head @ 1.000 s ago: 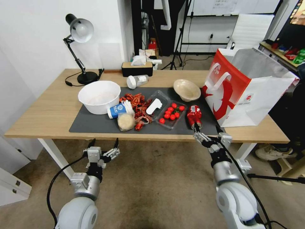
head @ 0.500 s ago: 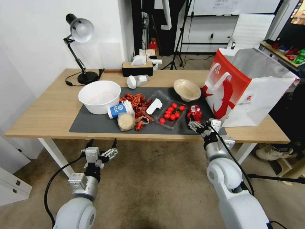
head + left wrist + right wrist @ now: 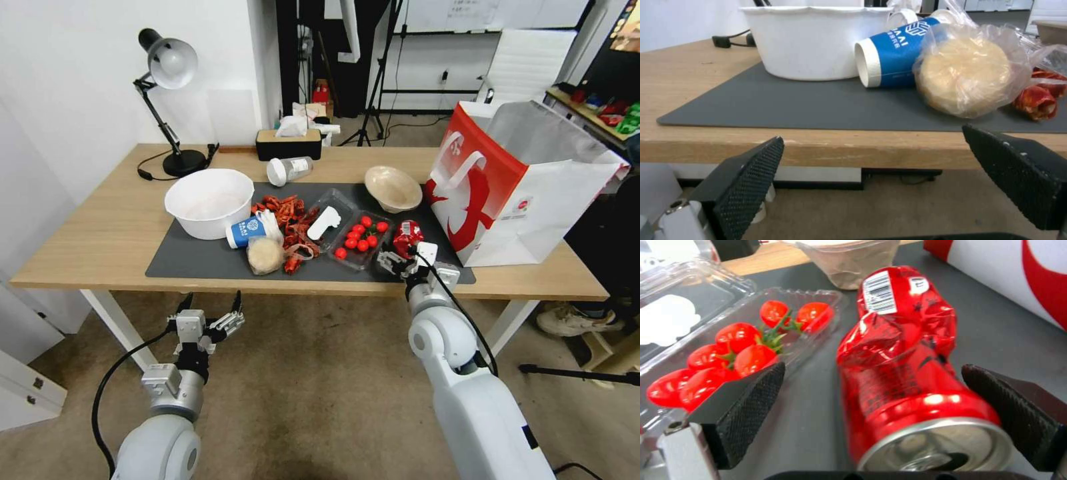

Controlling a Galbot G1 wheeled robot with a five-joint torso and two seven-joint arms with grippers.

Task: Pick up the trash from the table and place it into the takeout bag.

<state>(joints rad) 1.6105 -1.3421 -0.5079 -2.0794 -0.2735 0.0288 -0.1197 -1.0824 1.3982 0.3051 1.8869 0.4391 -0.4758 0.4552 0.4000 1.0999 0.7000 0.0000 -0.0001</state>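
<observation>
My right gripper should next grab the smooth sides of its tab end (image 3: 403,247), because the middle of the crushed red drink can (image 3: 407,237) is buckled and uneven.
A crushed red drink can (image 3: 407,237) (image 3: 907,373) lies on the dark mat (image 3: 200,260) of the table (image 3: 100,247), near its front edge. My right gripper (image 3: 407,255) (image 3: 880,413) is open around the can's near end, one finger on each side, not touching. Other trash on the mat: a beige bowl (image 3: 392,188), a blue-and-white paper cup (image 3: 248,231) (image 3: 889,60) and a clear bag with a beige lump (image 3: 265,255) (image 3: 969,73); a white-lidded jar (image 3: 288,170) lies on the bare wood behind the mat. The takeout bag (image 3: 513,187) stands open at the right. My left gripper (image 3: 208,313) hangs open in front of the table's front edge.
A large white bowl (image 3: 208,202), red scraps (image 3: 287,220), and a clear tray of cherry tomatoes (image 3: 360,239) (image 3: 738,350) lie on the mat, the tray right beside the can. A desk lamp (image 3: 167,100) and tissue box (image 3: 288,141) stand at the back.
My right gripper came down and moved forward over the mat, closing in around the can. The left arm barely shifted.
</observation>
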